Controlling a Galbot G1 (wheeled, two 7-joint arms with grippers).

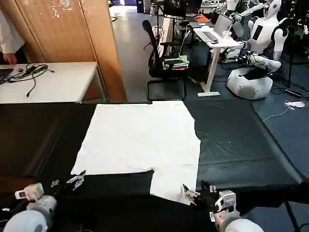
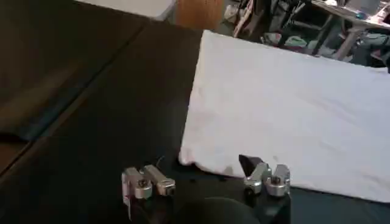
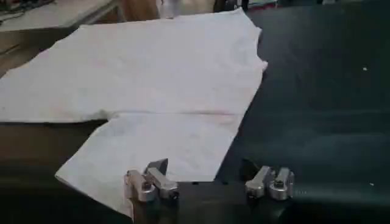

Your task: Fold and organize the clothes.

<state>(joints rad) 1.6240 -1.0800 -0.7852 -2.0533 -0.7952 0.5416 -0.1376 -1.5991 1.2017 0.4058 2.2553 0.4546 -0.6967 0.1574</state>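
Observation:
I should pinch the shirt by its near corner (image 1: 74,171) with my left gripper next, where the shirt's edge curls slightly. The white shirt lies flat and slack (image 1: 137,137).
The clothes are one white T-shirt (image 1: 140,137), lying flat and plain side up on the black table (image 1: 241,145). A narrower flap (image 1: 174,181) of it reaches toward the table's near edge. My left gripper (image 1: 72,182) is open just in front of the shirt's near left corner (image 2: 186,159), which lies between the spread fingers (image 2: 207,176) without touching them. My right gripper (image 1: 190,195) is open at the flap's near right corner (image 3: 207,170). One fingertip (image 3: 157,165) is over the cloth and the other is over bare table, with nothing held.
Behind the black table, a white desk (image 1: 53,82) with cables stands at the left, beside a wooden partition (image 1: 72,29). An office chair (image 1: 166,67) holds a small greenish fabric stack (image 1: 176,62). White robots (image 1: 256,53) stand at the far right. Bare black table lies on both sides of the shirt.

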